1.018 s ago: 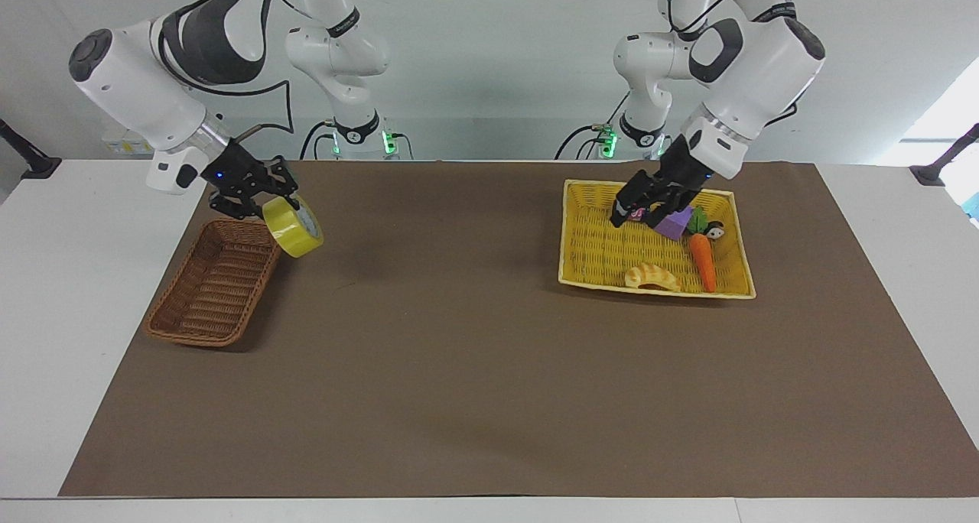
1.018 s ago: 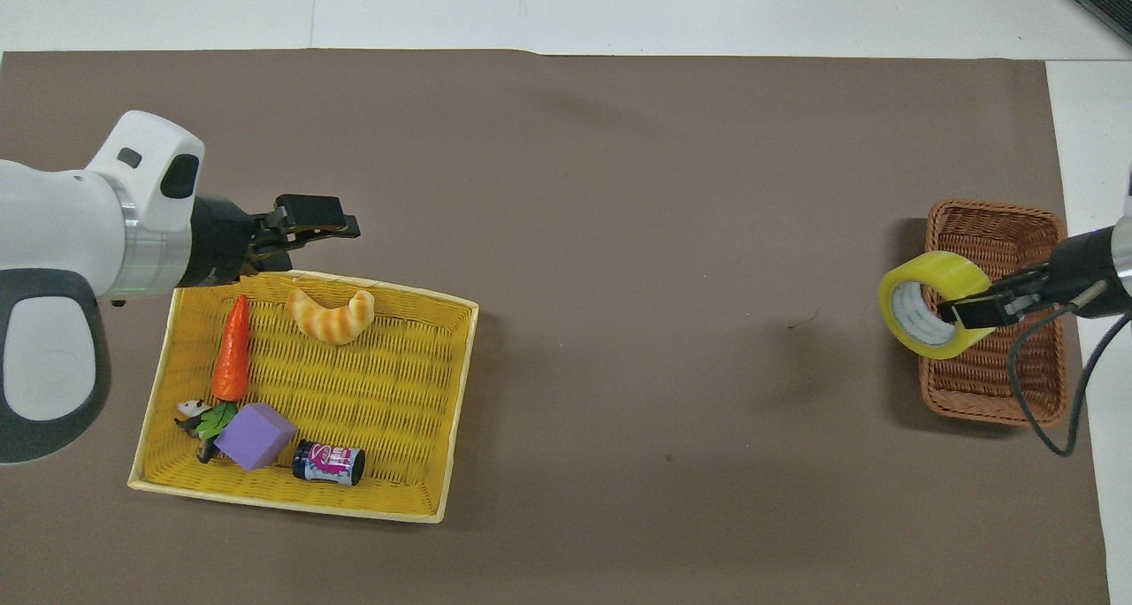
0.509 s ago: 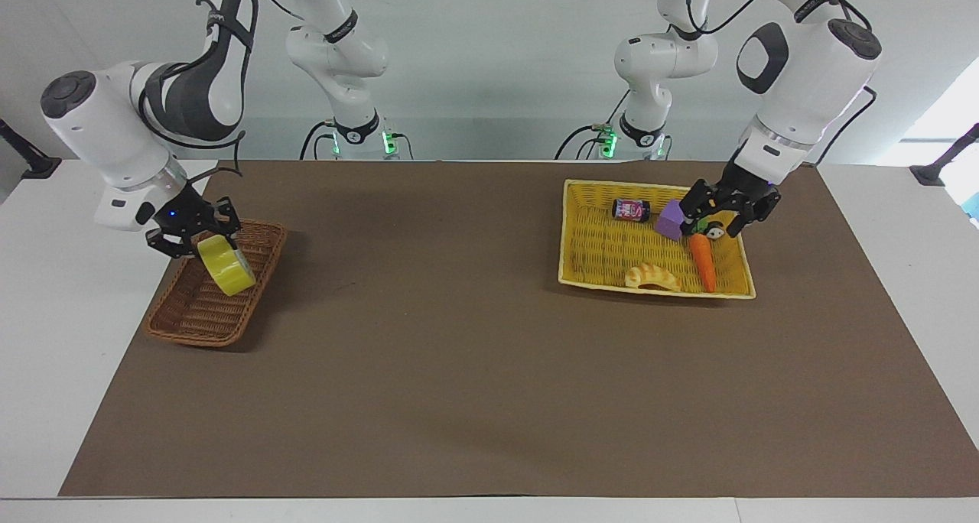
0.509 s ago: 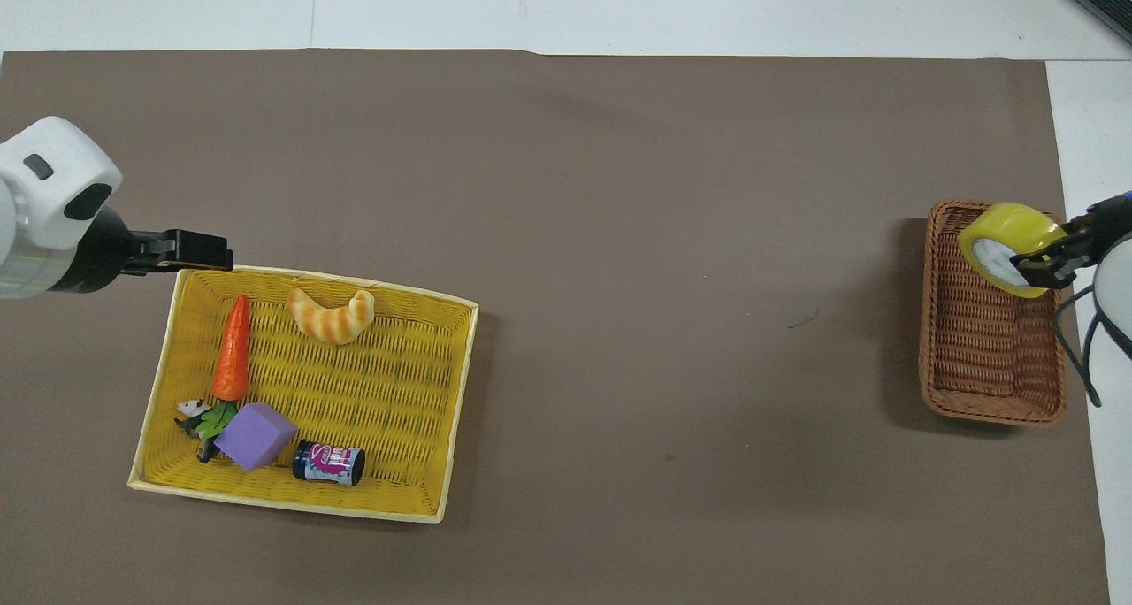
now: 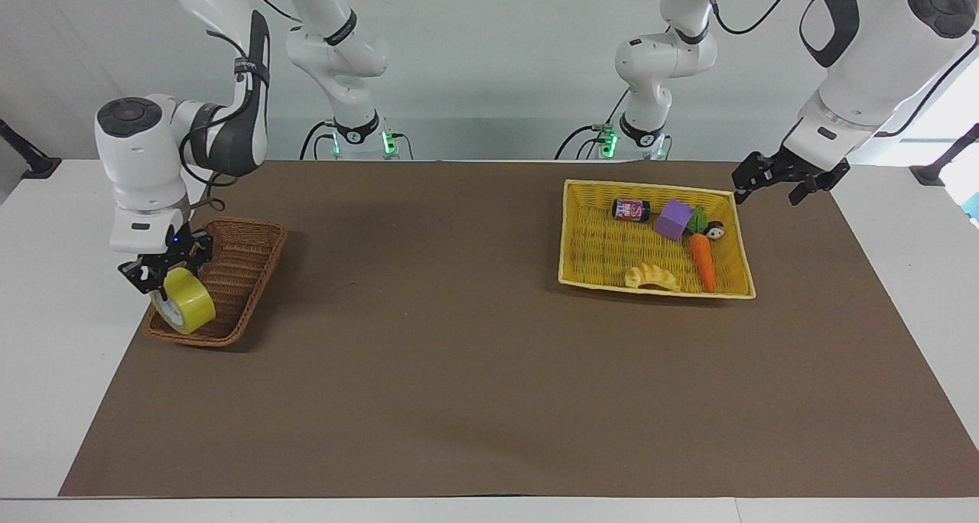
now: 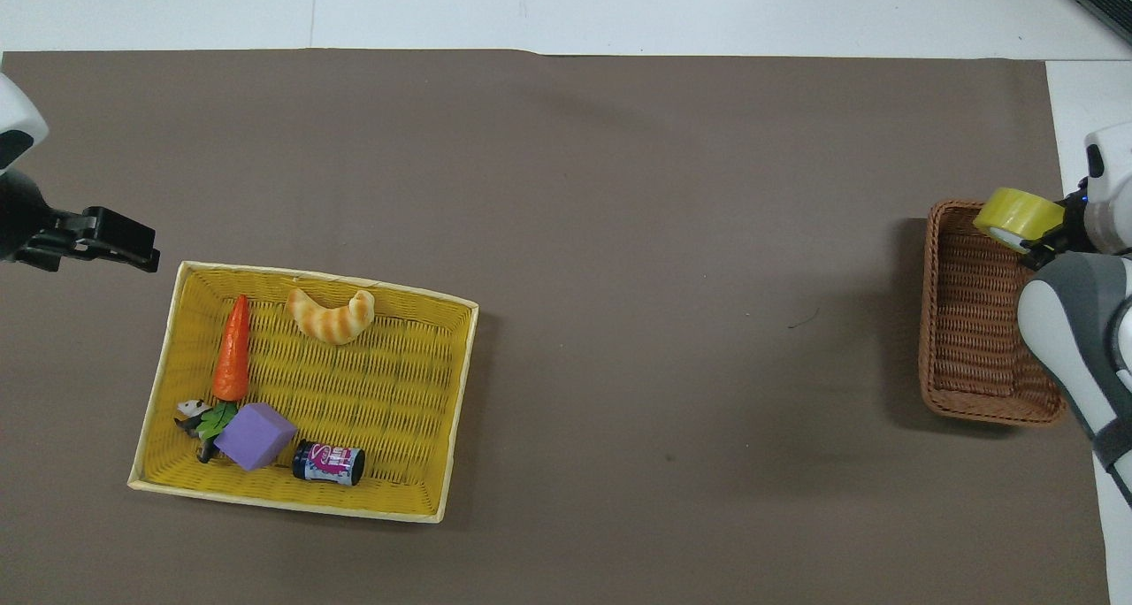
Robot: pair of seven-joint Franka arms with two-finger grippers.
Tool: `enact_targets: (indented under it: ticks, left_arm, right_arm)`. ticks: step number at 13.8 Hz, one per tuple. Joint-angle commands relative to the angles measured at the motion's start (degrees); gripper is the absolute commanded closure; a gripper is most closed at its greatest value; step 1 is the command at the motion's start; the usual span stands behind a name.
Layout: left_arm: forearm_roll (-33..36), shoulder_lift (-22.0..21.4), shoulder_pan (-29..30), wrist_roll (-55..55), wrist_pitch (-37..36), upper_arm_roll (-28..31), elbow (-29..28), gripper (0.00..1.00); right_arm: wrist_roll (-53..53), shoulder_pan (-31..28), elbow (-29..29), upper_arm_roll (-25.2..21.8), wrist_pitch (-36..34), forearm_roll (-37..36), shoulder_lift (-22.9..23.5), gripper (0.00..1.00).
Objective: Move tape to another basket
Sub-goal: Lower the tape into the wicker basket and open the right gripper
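I should keep holding the roll with my right gripper for now, because the yellow tape is hanging above the brown basket's rim. I should move it about 6 cm across, toward the middle of the basket, and lower it about 5 cm first, then let go.
The tape, a yellow roll with a whitish core, stands on edge in my right gripper, which is shut on its wall. The roll hangs low over one end of the dark-brown wicker basket; I cannot tell whether it touches the weave. The right arm's forearm covers the basket's outer rim in the overhead view. My left gripper hangs open and holds nothing, over the mat beside the yellow tray's corner.
The bright-yellow woven tray holds an orange croissant toy, a carrot, a purple block, a small dark can and a little panda figure. A brown mat covers the table.
The right gripper has swung the tape from beside the brown basket to over its end and lowered it. The left gripper has pulled back from over the yellow tray toward its own end of the table.
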Motion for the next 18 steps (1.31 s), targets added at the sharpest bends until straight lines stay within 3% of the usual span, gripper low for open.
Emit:
enact_targets:
  ticks: [1,5,11,16,17,18]
  left_arm:
    - [1.75,2.65,-0.57,-0.11,-0.46,-0.68,3.26,0.0]
    - [1.66,1.25,-2.94,-0.11,1.31,-1.12,1.83,0.0]
    - [1.14,0.11,-2.77,0.33,-2.12,-1.3,3.24,0.0]
    - [1.05,-5.7,-2.06,0.59,3.77,-1.12,-5.98,0.0]
    - [0.96,-5.61,-2.06,0.59,3.69,-0.86,-5.73,0.0]
    - [0.96,-5.61,-2.06,0.33,3.34,-0.68,-5.64,0.0]
  right_arm:
    - [-1.91,-0.58,-3.41,0.1,2.56,-2.09,-1.29,1.0]
    - [-1.82,-0.49,-8.06,0.1,3.26,-2.09,-3.74,1.0]
    - [-1.21,-0.84,-12.54,0.1,6.86,-2.09,-5.51,1.0]
    - [-1.9,-2.42,-16.33,0.19,8.02,-2.0,-7.0,1.0]
    - [-1.91,-2.42,-16.42,0.19,7.58,-1.91,-7.18,0.92]
    - [-2.86,-2.51,-16.42,0.19,7.05,-1.22,-7.18,0.74]
